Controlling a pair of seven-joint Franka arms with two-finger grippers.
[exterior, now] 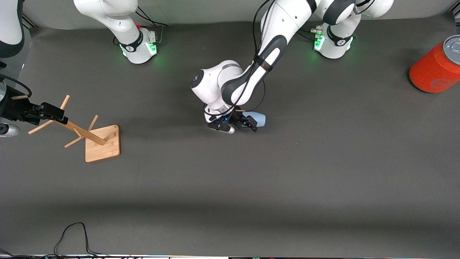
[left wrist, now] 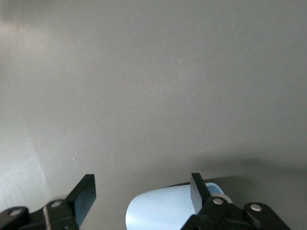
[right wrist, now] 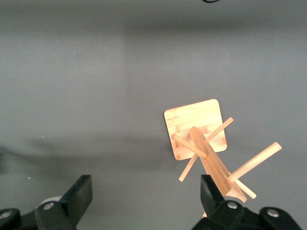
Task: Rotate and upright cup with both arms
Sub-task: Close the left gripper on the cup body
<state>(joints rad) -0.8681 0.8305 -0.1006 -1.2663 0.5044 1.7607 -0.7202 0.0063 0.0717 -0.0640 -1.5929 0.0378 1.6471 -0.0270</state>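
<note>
My left gripper will next grab the pale blue cup by its rim to rotate and upright it.
The pale blue cup lies on its side on the dark table, about mid-table. My left gripper is down at the cup and open. In the left wrist view the cup lies between the two fingers, close against one finger, with a wide gap to the other. My right gripper is open and empty at the right arm's end of the table, by the top of the wooden rack. In the right wrist view nothing lies between its fingers.
The wooden rack has a square base and slanted pegs, and its post passes close by one right finger. A large red-orange can stands at the left arm's end of the table. A black cable loops at the edge nearest the front camera.
</note>
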